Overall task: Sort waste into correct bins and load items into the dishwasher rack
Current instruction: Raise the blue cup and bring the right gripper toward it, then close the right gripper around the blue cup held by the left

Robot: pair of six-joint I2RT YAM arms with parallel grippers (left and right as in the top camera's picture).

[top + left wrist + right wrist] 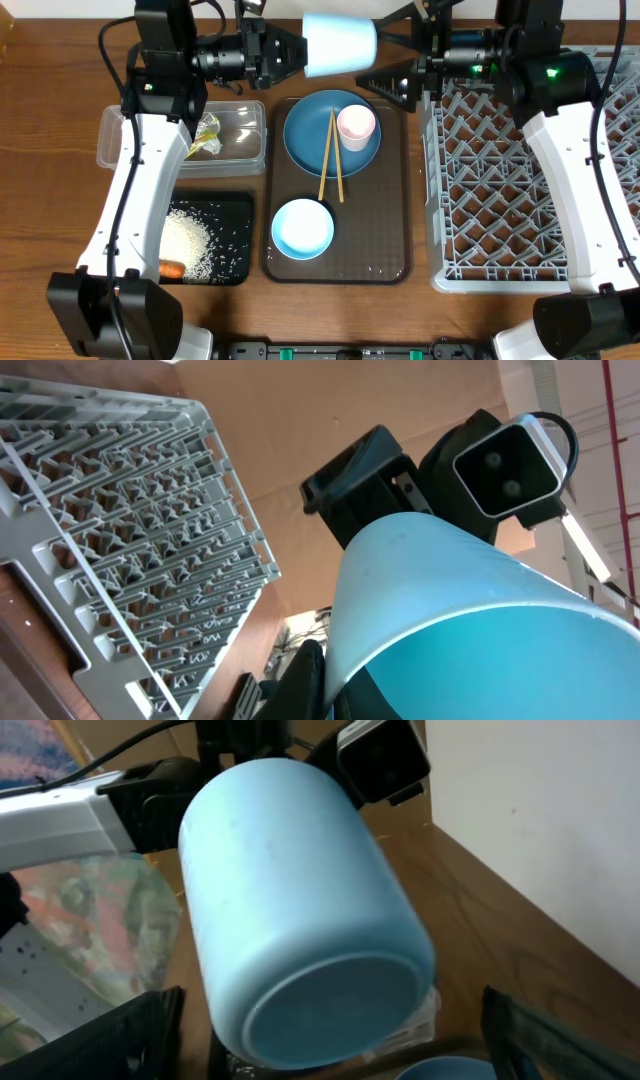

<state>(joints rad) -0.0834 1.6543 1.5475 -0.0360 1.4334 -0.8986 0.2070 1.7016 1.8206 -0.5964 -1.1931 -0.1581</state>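
The light-blue cup isn't ready to be gripped yet: my right gripper's fingers only reach the cup's round base (336, 1012). My right gripper should move about 4 cm to the left and about 3 cm back toward its base before it closes.
My left gripper (287, 52) is shut on the rim of the small light-blue cup (340, 43) and holds it sideways in the air above the table's far edge. The cup takes up part of the left wrist view (450, 620) and the right wrist view (300, 910). My right gripper (395, 50) is open, its fingers spread to either side of the cup's base without touching it. The blue plate (315, 140) carries the pink cup (356, 125) and the chopsticks (330, 160). The bowl (302, 228) stands in front of it. The grey rack (530, 190) is at the right. The tissue is hidden.
The plate and bowl rest on a dark brown tray (395, 250). The clear tub (240, 150) holds the snack wrapper (205, 135). The black tray (238, 215) holds rice (185, 240) and the carrot (172, 269). My left arm hangs over both bins.
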